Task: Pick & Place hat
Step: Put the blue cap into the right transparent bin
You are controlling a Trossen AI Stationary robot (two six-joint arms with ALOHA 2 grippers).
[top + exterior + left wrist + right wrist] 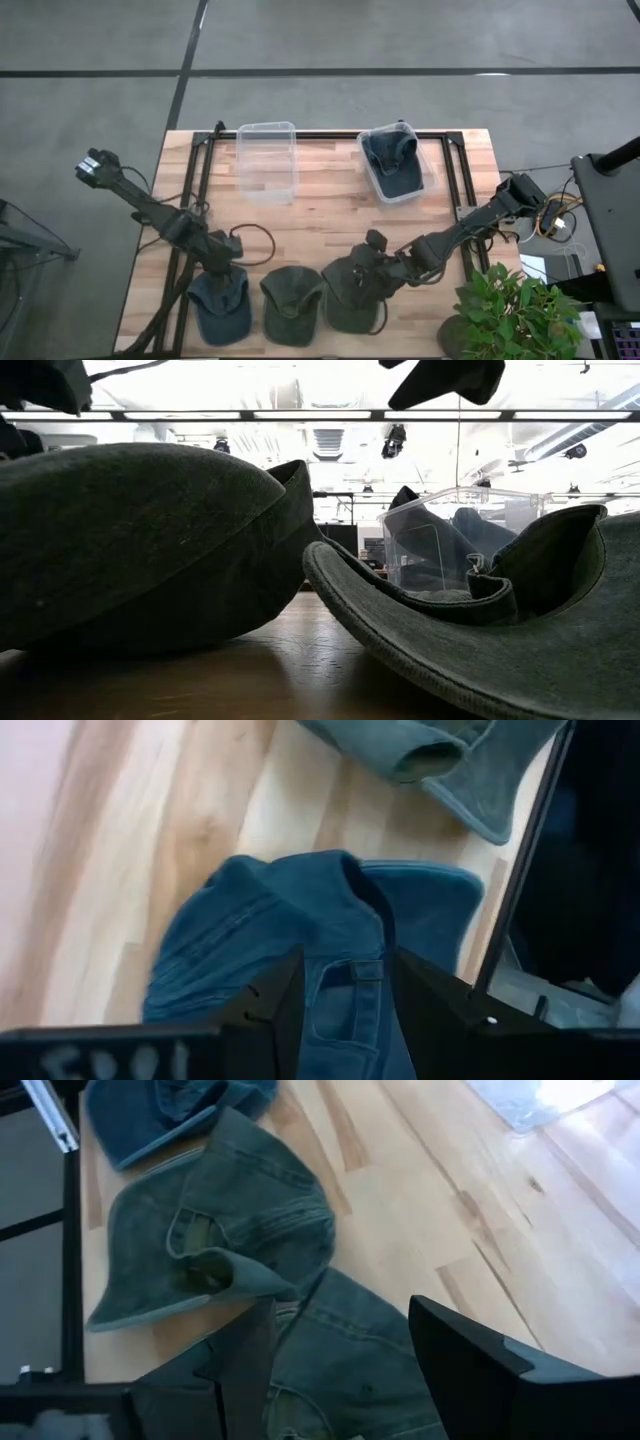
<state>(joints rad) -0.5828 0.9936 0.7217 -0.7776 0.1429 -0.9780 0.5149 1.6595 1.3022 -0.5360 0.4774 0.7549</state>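
I will grab the blue cap by its back strap edge (222, 288) with my left gripper next, so that I can place it with the other blue hat (392, 155).
Three caps lie in a row along the table's near edge: a blue one (218, 305), an olive one (290, 303) and a dark green one (352, 295). My left gripper (228, 272) hovers open over the blue cap (300, 930). Its fingers stand either side of the cap's back strap (352, 972). My right gripper (372, 268) hovers open above the dark green cap (350, 1350), with the olive cap (210, 1230) to its left. A further blue hat (392, 155) lies inside the right clear bin (424, 172).
An empty clear bin (267, 160) stands at the far side, left of the filled one. Black frame rails (200, 190) run along the table's sides and far edge. A potted plant (510, 310) stands at the near right corner. Bare wood lies between caps and bins.
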